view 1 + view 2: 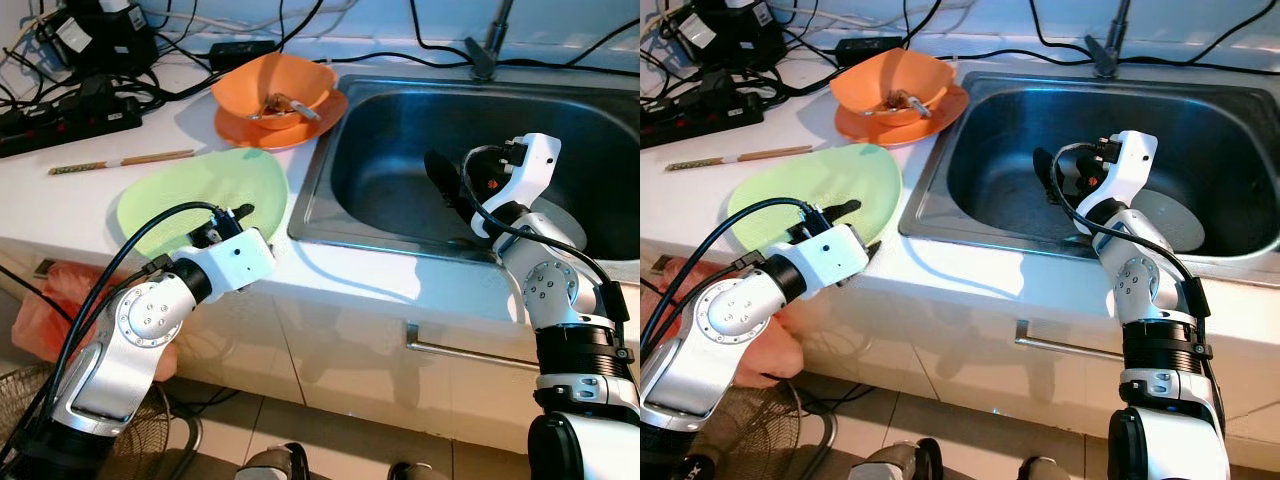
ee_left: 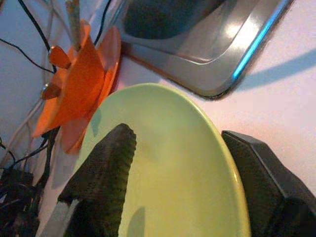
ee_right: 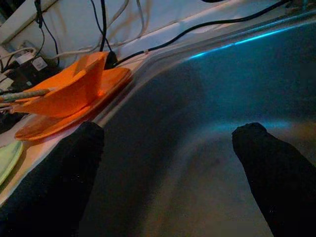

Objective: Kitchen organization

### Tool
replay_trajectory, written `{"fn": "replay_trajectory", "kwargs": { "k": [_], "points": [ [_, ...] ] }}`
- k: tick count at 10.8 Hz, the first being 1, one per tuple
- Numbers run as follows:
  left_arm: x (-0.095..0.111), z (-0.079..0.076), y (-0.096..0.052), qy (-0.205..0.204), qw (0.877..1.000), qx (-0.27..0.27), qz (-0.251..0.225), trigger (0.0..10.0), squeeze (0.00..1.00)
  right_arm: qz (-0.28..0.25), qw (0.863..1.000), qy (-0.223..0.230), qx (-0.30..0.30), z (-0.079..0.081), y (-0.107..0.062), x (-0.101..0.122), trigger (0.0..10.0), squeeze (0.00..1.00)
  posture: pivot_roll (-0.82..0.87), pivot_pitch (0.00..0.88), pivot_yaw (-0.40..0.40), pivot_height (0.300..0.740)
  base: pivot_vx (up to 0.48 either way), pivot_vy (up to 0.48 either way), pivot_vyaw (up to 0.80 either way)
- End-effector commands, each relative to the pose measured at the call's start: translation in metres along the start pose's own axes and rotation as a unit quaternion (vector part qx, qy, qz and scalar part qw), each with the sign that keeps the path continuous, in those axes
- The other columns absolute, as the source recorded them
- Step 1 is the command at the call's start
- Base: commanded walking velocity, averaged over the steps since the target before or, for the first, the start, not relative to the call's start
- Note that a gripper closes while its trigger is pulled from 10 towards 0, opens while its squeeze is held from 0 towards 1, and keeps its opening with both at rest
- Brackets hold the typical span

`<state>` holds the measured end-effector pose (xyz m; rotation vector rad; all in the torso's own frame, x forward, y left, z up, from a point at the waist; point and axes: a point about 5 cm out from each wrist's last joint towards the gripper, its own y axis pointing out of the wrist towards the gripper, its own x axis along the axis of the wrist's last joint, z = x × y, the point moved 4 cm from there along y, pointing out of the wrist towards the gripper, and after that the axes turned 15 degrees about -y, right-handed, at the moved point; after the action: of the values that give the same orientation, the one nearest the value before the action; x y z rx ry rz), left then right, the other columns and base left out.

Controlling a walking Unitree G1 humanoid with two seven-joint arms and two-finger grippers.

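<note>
Next, my left gripper pinches the green plate by its thin raised rim [image 2: 228, 160], since the plate spreads far wider than the gripper's fingers open.
A light green plate [image 1: 205, 190] lies on the white counter [image 1: 90, 205], left of the steel sink [image 1: 400, 120]. My left gripper [image 2: 177, 143] is open at the plate's near edge; one finger [image 2: 106, 168] rests over the plate, the other [image 2: 261, 182] stands outside the rim. Behind the plate, an orange bowl [image 1: 272, 85] holding utensils sits on an orange plate [image 1: 290, 128]. My right gripper [image 3: 170, 133] hangs open over the sink basin with nothing between its fingers. A white plate [image 1: 565, 225] lies in the sink by the right arm.
A pair of chopsticks [image 1: 120, 161] lies on the counter left of the green plate. A power strip [image 1: 65, 125] and tangled cables crowd the back left. The faucet [image 1: 488, 45] stands behind the sink. A red bag [image 1: 45, 310] hangs from a cabinet handle, and a fan [image 1: 140, 440] is on the floor.
</note>
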<state>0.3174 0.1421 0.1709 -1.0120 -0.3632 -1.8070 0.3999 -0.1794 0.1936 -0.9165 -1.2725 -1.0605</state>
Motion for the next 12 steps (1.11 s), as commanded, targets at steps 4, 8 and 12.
{"fn": "replay_trajectory", "kwargs": {
  "k": [4, 8, 12],
  "points": [
    [-0.030, -0.007, -0.004, -0.008, 0.998, -0.019, 0.064, 0.0, 0.00, -0.004, 1.000, 0.003, 0.000, 0.002, -0.002, 0.002, 10.0, 1.00, 0.08, 0.122, 0.094, 0.740, 0.000, 0.000, 0.00],
    [-0.030, -0.011, -0.004, -0.012, 0.998, -0.025, 0.059, 0.0, 0.00, -0.003, 1.000, 0.001, -0.001, 0.001, -0.003, 0.001, 10.0, 1.00, 0.08, 0.122, 0.095, 0.740, 0.000, 0.000, 0.00],
    [-0.028, -0.015, -0.002, -0.012, 0.998, -0.032, 0.051, 0.0, 0.00, 0.001, 1.000, -0.001, -0.005, -0.001, -0.003, -0.001, 10.0, 1.00, 0.08, 0.125, 0.095, 0.740, 0.000, 0.000, 0.00]
  ]
}}
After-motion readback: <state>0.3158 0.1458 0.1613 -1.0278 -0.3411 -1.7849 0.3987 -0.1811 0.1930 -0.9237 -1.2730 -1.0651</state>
